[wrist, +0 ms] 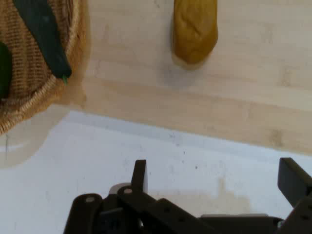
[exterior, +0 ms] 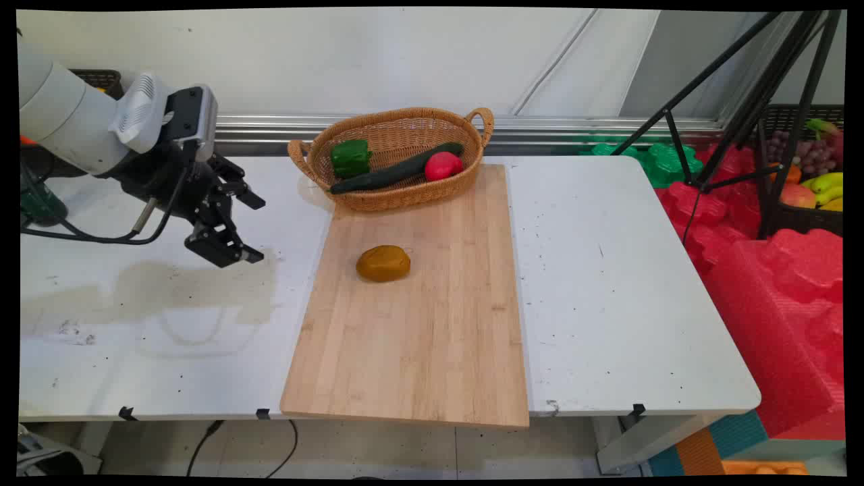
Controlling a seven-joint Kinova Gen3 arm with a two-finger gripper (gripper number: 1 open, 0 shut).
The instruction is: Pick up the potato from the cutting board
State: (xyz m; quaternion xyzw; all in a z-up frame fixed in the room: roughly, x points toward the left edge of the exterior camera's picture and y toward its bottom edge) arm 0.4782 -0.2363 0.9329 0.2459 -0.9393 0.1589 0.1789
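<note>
My gripper is to grab the potato by its thick middle (exterior: 384, 264) next, so that it can add the potato to the wicker basket (exterior: 405, 121) with the other vegetables.
My black gripper (exterior: 251, 228) hangs open above the white table (exterior: 607, 283), left of the wooden cutting board (exterior: 418, 337), with nothing between its fingers. In the hand view the gripper (wrist: 217, 178) shows bare white table between its two fingers (wrist: 140, 175). A brownish-yellow potato (exterior: 383, 262) lies on the board, to the right of the gripper, and is at the top in the hand view as potato (wrist: 195, 30). A wicker basket (exterior: 405, 121) at the board's far end holds a green pepper (exterior: 351, 158), a dark cucumber (exterior: 395, 175) and a red fruit (exterior: 443, 165).
A black tripod (exterior: 749, 101) stands at the right past the table's edge, over red foam mats (exterior: 776, 283). A dark crate with toy fruit (exterior: 810, 169) sits at the far right. Black cables (exterior: 94, 236) hang from the arm on the left.
</note>
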